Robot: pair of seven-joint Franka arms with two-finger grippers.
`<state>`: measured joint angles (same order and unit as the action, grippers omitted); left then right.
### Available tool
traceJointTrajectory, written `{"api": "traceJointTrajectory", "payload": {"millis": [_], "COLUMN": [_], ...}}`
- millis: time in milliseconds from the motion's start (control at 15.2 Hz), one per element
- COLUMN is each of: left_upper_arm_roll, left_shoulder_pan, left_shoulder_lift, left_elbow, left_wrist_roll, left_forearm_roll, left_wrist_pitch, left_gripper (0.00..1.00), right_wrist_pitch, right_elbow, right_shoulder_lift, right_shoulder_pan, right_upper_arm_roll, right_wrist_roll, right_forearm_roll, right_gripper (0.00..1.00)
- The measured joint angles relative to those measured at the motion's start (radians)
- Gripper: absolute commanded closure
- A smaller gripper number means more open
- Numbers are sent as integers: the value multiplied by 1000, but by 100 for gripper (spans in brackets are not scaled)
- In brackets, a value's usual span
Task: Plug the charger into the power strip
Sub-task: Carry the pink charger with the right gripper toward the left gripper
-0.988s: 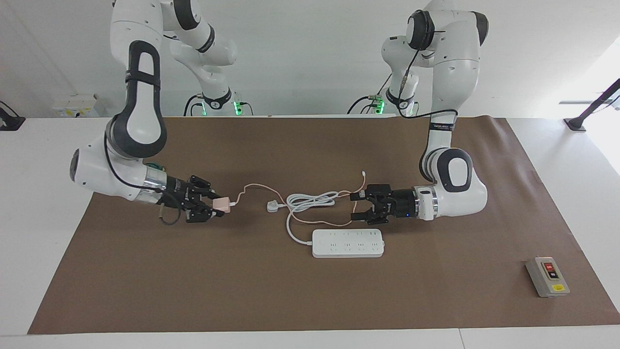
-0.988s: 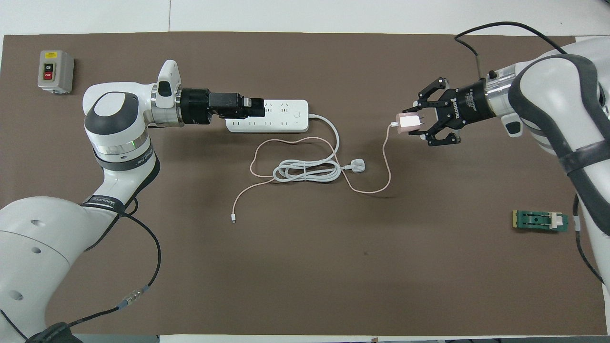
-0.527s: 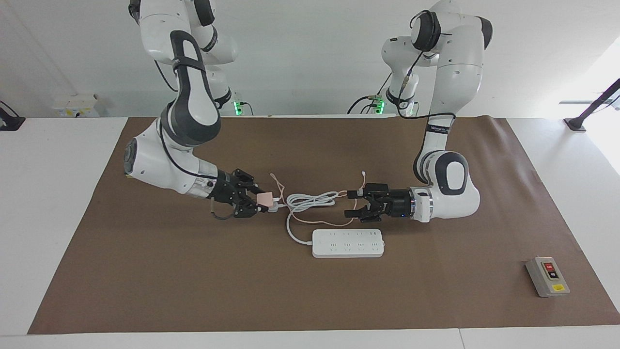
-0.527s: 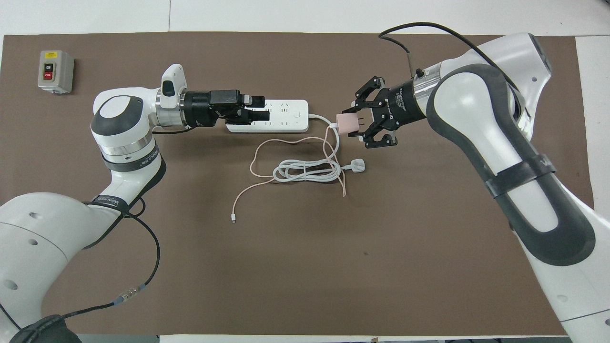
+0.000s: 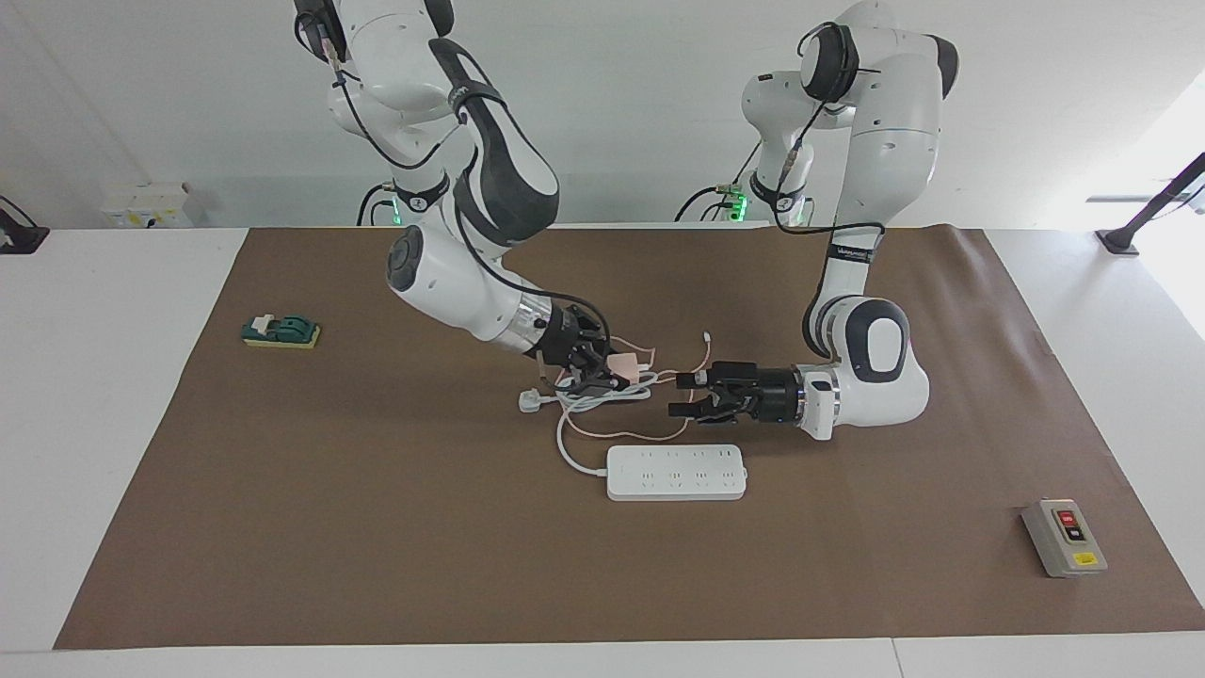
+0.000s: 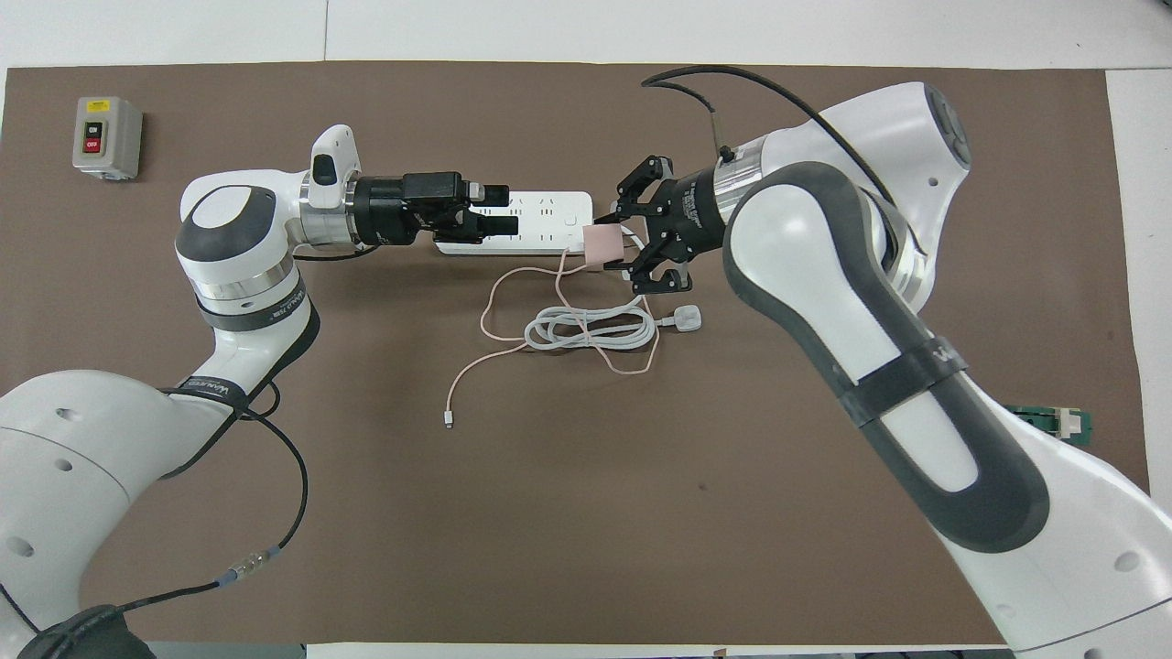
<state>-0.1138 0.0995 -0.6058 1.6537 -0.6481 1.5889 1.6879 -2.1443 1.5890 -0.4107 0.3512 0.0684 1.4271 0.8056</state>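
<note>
The fingers of my right gripper cover the far part of the charger, so my left gripper needs to grab the charger by its exposed cable end (image 6: 591, 247) next.
The pale pink charger (image 5: 623, 363) (image 6: 602, 245) hangs above the mat with my right gripper (image 5: 617, 368) (image 6: 602, 247) shut on it. It is over the coiled white cord (image 6: 591, 328), beside the cord end of the power strip (image 5: 676, 472) (image 6: 542, 242). The charger's thin pink cable (image 6: 485, 316) trails down in loops on the mat. The white power strip lies flat. My left gripper (image 5: 680, 395) (image 6: 499, 209) hovers open over the strip's end toward the left arm, holding nothing.
A white three-pin plug (image 5: 531, 400) (image 6: 685, 318) lies beside the coil. A grey switch box (image 5: 1064, 538) (image 6: 107, 137) sits farther from the robots at the left arm's end. A green block (image 5: 280, 330) (image 6: 1053, 423) lies at the right arm's end.
My right arm has swung from its end of the table to the middle, carrying the charger up to the power strip's cord end. The left gripper has barely moved.
</note>
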Motion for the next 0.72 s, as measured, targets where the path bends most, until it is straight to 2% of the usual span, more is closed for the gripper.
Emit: {"api": "traceJointTrajectory", "payload": {"millis": [329, 724], "left_upper_arm_roll": [0, 0], "left_shoulder_pan": [-1, -2], "left_shoulder_lift": [1, 2], "left_elbow": [-1, -1], "left_wrist_roll": [0, 0], "left_forearm_roll": [0, 0], "left_wrist_pitch": [0, 0], "left_gripper": [0, 0], "right_wrist_pitch": [-19, -30], "right_elbow": [-59, -216], "right_shoulder_lift": [-46, -175], "right_shoulder_pan": [19, 52], "right_upper_arm_roll": [-1, -4], "right_wrist_roll": [31, 80], "right_forearm_roll": [0, 0], "right_gripper": [100, 100]}}
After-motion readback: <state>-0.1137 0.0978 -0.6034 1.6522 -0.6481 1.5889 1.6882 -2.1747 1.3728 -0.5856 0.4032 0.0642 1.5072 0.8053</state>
